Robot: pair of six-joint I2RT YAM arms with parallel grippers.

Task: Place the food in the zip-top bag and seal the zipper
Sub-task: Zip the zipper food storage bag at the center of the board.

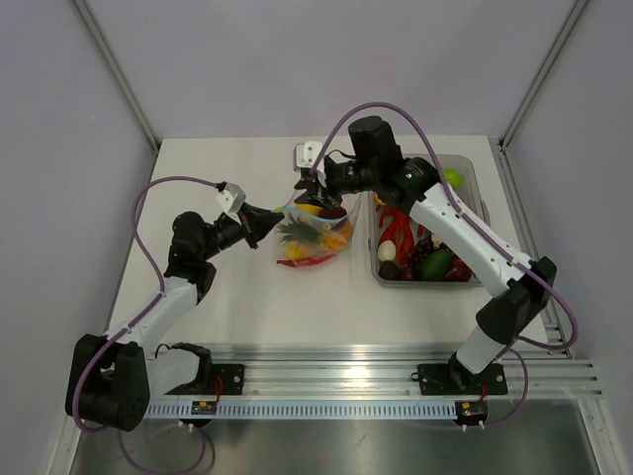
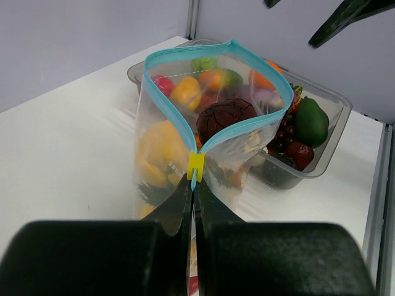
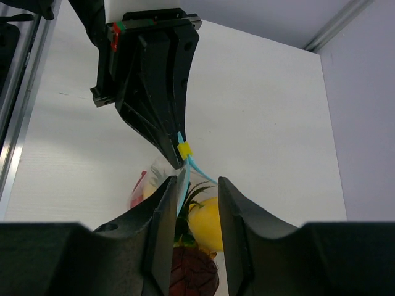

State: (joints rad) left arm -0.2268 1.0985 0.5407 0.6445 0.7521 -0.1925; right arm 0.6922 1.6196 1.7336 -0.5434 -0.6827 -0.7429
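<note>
I need to seal the zipper by sliding its slider, so next my right gripper should grab the yellow slider [image 3: 184, 150] beside the zipper end that my left gripper holds.
The zip-top bag [image 1: 318, 236] stands on the white table with its mouth open. Its blue zipper [image 2: 185, 52] forms a loop. Inside lie pieces of food: a dark brown round piece [image 2: 225, 117], yellow pieces [image 2: 159, 148] and a yellow fruit [image 3: 208, 223]. My left gripper [image 2: 192, 182] is shut on the zipper's end, just below a yellow slider [image 2: 195, 166]. In the top view it [image 1: 267, 224] holds the bag's left corner. My right gripper [image 1: 313, 193] hangs over the mouth, open [image 3: 192, 188], with nothing between its fingers. One finger [image 3: 163, 213] is close to the blue strip.
A rigid clear tub [image 1: 467, 163] to the right of the bag holds several more toy fruits, among them a green one [image 2: 310, 122] and red ones. The tub [image 2: 338, 114] stands directly behind the bag in the left wrist view. The rail runs along the near edge.
</note>
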